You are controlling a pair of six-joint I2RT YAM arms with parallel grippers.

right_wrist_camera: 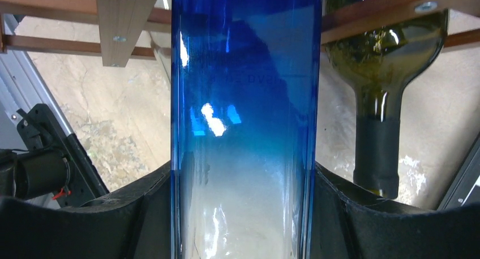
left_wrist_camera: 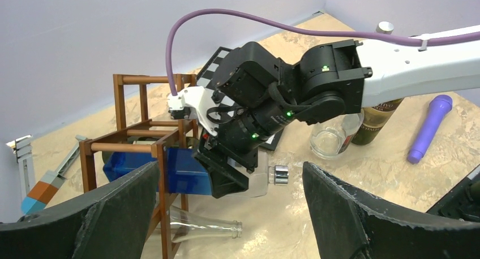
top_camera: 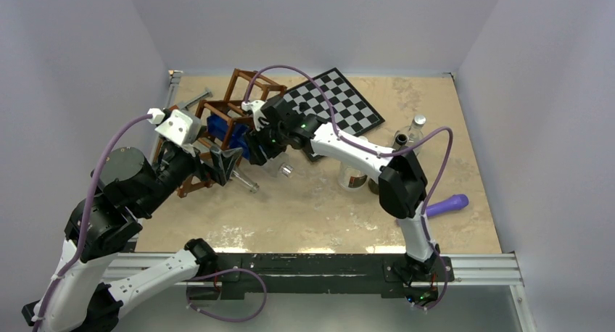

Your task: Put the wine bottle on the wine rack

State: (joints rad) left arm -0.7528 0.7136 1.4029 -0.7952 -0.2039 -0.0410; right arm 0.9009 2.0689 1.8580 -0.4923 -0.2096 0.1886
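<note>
The bottle goes farther in with my right gripper next, before its release. Only the blue base end is inside the rack cell, so if I opened now, the bottle would tip out.
The reddish-brown lattice wine rack (top_camera: 217, 114) stands at the back left; it also shows in the left wrist view (left_wrist_camera: 121, 146) and in the right wrist view (right_wrist_camera: 124, 21). My right gripper (top_camera: 252, 145) is shut on a blue-to-clear bottle (right_wrist_camera: 243, 100), held lying flat with its blue base end inside a rack cell (left_wrist_camera: 147, 168) and its silver cap (left_wrist_camera: 279, 174) pointing out. A dark green bottle (right_wrist_camera: 385, 72) lies in the cell beside it. My left gripper (top_camera: 226, 165) is open and empty, just in front of the rack.
A clear bottle (left_wrist_camera: 204, 225) lies in a rack cell, its neck sticking out of the rack's front. A checkerboard (top_camera: 337, 104) lies behind the right arm. A glass jar (top_camera: 353, 176), a dark bottle (top_camera: 401, 140), a clear capped bottle (top_camera: 417, 125) and a purple handle (top_camera: 448, 204) are to the right.
</note>
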